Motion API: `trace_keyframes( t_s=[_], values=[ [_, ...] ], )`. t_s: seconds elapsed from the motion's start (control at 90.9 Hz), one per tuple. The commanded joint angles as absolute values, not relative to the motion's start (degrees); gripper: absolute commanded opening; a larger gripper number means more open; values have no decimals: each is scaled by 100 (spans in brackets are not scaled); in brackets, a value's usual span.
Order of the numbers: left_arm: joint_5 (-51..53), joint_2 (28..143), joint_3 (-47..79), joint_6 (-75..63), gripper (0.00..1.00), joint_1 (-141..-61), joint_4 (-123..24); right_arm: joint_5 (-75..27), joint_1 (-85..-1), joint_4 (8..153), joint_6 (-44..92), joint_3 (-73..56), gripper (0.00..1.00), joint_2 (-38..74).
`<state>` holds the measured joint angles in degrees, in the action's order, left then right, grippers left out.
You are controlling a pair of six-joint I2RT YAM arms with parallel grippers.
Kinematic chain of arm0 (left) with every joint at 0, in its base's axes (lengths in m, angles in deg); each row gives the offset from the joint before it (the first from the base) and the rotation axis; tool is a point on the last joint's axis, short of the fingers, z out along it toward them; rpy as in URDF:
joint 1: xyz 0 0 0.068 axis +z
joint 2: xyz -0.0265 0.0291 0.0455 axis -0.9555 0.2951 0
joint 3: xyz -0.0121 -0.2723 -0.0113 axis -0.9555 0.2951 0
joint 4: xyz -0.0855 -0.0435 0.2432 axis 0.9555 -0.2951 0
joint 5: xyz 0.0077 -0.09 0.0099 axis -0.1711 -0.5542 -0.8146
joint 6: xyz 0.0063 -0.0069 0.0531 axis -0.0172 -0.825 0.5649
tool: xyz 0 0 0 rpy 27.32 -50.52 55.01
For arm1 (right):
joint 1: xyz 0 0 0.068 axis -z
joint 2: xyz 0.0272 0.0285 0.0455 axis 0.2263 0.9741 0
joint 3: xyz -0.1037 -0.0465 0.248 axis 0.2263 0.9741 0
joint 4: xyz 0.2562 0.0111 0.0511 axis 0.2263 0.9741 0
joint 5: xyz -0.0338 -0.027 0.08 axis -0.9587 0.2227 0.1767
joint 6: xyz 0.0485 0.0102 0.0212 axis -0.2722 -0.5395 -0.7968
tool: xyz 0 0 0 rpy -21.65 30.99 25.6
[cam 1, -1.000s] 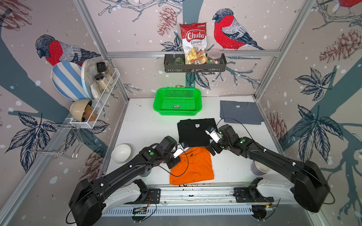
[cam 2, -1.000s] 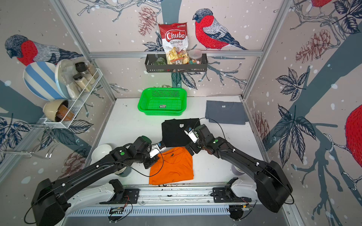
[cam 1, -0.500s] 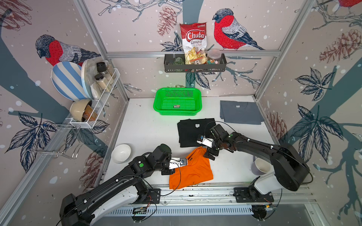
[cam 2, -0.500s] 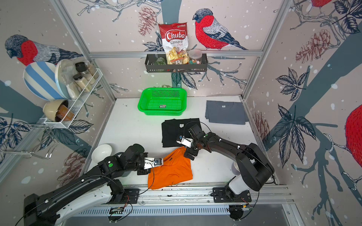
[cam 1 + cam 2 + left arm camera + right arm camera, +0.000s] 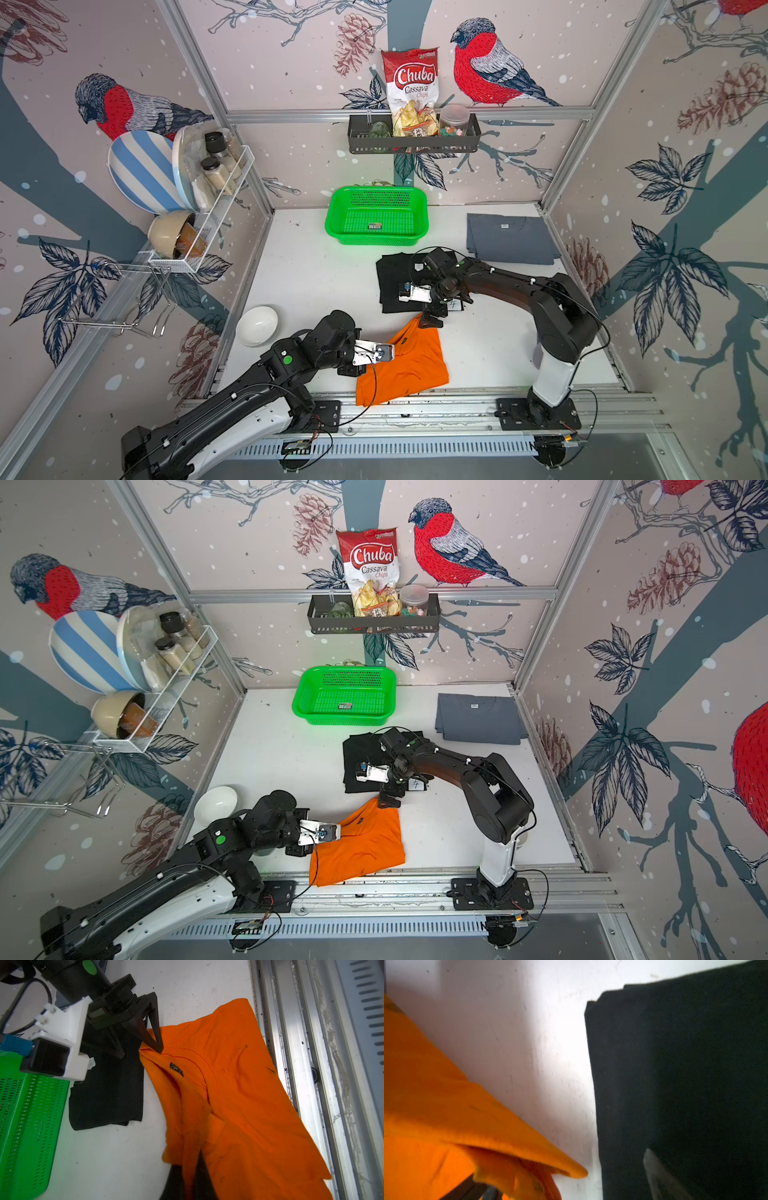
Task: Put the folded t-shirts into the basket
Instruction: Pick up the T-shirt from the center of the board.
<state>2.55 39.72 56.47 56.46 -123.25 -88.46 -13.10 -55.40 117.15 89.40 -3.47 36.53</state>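
My right gripper needs to lay the orange t-shirt flat in the basket (image 5: 333, 212), so next it should grab the t-shirt by its far corner (image 5: 419, 320), opposite my left gripper.
The orange t-shirt (image 5: 405, 363) lies rumpled and skewed at the table's front edge. My left gripper (image 5: 190, 1180) is shut on a fold at its left edge, also seen in a top view (image 5: 309, 845). My right gripper (image 5: 139, 1052) is open; one finger presses the orange shirt's far corner and the other rests on the black t-shirt (image 5: 392, 286). The orange corner (image 5: 571, 1169) lies between its jaws. Against the right wall the grey-blue t-shirt (image 5: 511, 241) lies flat. At the back stands the green basket (image 5: 333, 212), with only a small label in it.
A white bowl (image 5: 257, 326) sits at the front left beside my left arm. The metal rail (image 5: 457, 405) runs along the front edge under the orange shirt's hem. A wire rack (image 5: 208, 216) hangs on the left wall, a black shelf (image 5: 413, 143) on the back wall.
My left gripper has pulled back toward the front left, dragging and rumpling the orange shirt. My right gripper has moved left at the orange shirt's far corner, further over the black shirt.
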Motion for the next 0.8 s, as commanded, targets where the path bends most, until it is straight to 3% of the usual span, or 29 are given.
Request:
trace_keyframes(
  t_s=[0.0, 0.198, 0.374, 0.506, 0.792],
  values=[
    [99, 3846, 5705, 5769, 0, -12355, -8768, -887, -5642, 12241, 9202, -623, 99, 3860],
    [293, 3725, 5730, 5776, 0, -12355, -8785, -429, -5652, 12887, 9458, -969, 91, 4277],
    [673, 3469, 5799, 5645, 0, -12355, -8660, 172, -5479, 13747, 10041, -1088, 67, 4314],
    [1119, 3310, 5846, 5446, 0, -12355, -8428, 282, -5291, 13631, 10078, -781, 61, 3931],
    [1707, 3494, 5707, 4992, 0, -12333, -7928, 481, -5300, 13335, 10048, -382, 35, 3290]
  ],
)
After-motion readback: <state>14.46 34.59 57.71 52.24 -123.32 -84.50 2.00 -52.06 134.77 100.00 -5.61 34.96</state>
